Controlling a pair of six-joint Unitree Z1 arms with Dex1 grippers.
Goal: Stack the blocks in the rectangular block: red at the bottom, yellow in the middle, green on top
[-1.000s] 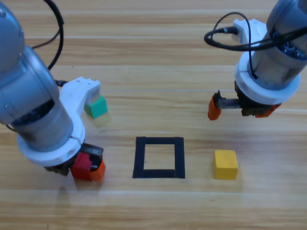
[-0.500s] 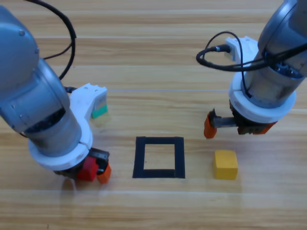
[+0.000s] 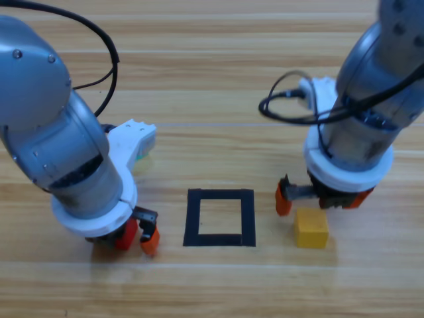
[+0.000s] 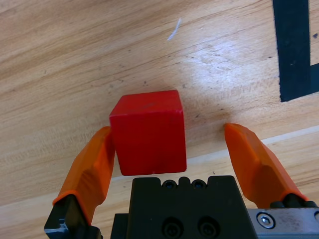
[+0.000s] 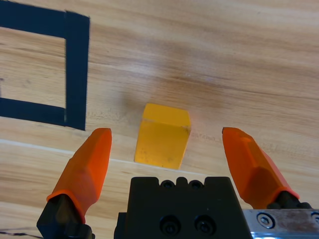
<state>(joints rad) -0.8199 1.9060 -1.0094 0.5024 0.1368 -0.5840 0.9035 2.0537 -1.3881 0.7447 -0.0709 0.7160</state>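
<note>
My right gripper grabs the yellow cube (image 3: pixel 311 228) by its opposite sides next, to set yellow in the middle of the stack.
The red cube (image 4: pixel 148 132) rests on the table between the jaws of my open left gripper (image 4: pixel 168 132). One jaw touches its side and the other stands apart. From above, the red cube (image 3: pixel 126 233) peeks out under the left gripper (image 3: pixel 136 236), left of the black tape rectangle (image 3: pixel 220 217). The yellow cube (image 3: pixel 311 228) lies right of the rectangle. My right gripper (image 3: pixel 321 199) hangs open just above and behind it. In the right wrist view, the yellow cube (image 5: pixel 163 134) sits between the spread jaws of the right gripper (image 5: pixel 167 133), touching neither. The green cube (image 3: pixel 142 158) is mostly hidden by the left arm.
The tape rectangle (image 5: pixel 75 69) holds nothing inside. Black cables loop from both arms over the back of the wooden table (image 3: pixel 218 79).
Both arms came forward and down. The left gripper has settled around the red cube. The right gripper has moved down and left until it is over the yellow cube. The cubes have not shifted.
</note>
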